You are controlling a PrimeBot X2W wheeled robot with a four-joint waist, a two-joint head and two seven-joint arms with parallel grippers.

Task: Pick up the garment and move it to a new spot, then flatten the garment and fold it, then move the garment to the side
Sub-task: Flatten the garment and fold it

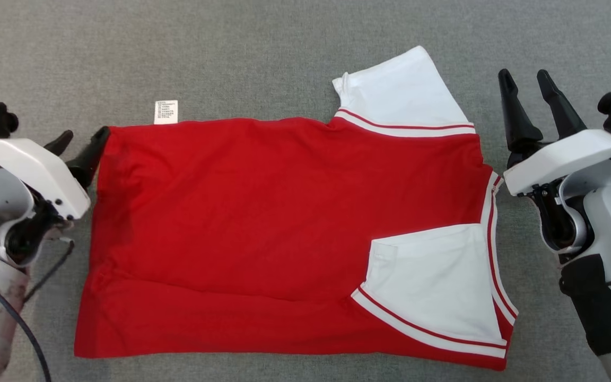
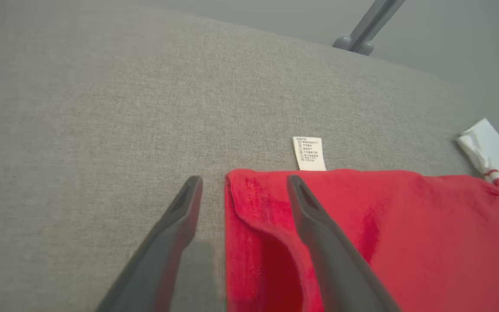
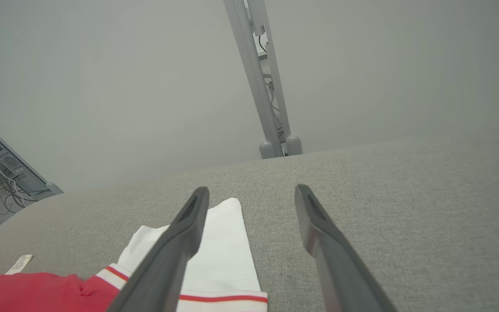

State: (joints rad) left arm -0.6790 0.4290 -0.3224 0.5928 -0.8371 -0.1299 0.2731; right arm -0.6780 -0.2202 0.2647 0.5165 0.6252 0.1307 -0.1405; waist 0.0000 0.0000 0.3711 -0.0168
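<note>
The shirt's red body (image 1: 252, 210) lies spread flat on the surface. My left gripper should next take hold of the shirt by its hem corner near the care label.
The garment (image 1: 263, 223), a red shirt with white sleeves and red-and-white trim, lies spread flat on the grey fabric surface (image 1: 263, 58). One white sleeve (image 1: 433, 286) is folded in over the red body; the other (image 1: 406, 90) sticks out at the far edge. My left gripper (image 1: 80, 143) is open at the shirt's far left corner; in the left wrist view (image 2: 243, 190) one finger is over the red cloth (image 2: 405, 225) and one is over the bare surface. My right gripper (image 1: 525, 82) is open, just right of the far sleeve (image 3: 228, 255), holding nothing.
A white care label (image 1: 166, 112) pokes out from the shirt's far edge. Beyond the surface's far edge stands a grey metal post (image 3: 262, 86); the same kind of post (image 2: 371, 26) appears in the left wrist view. Bare grey fabric surrounds the shirt.
</note>
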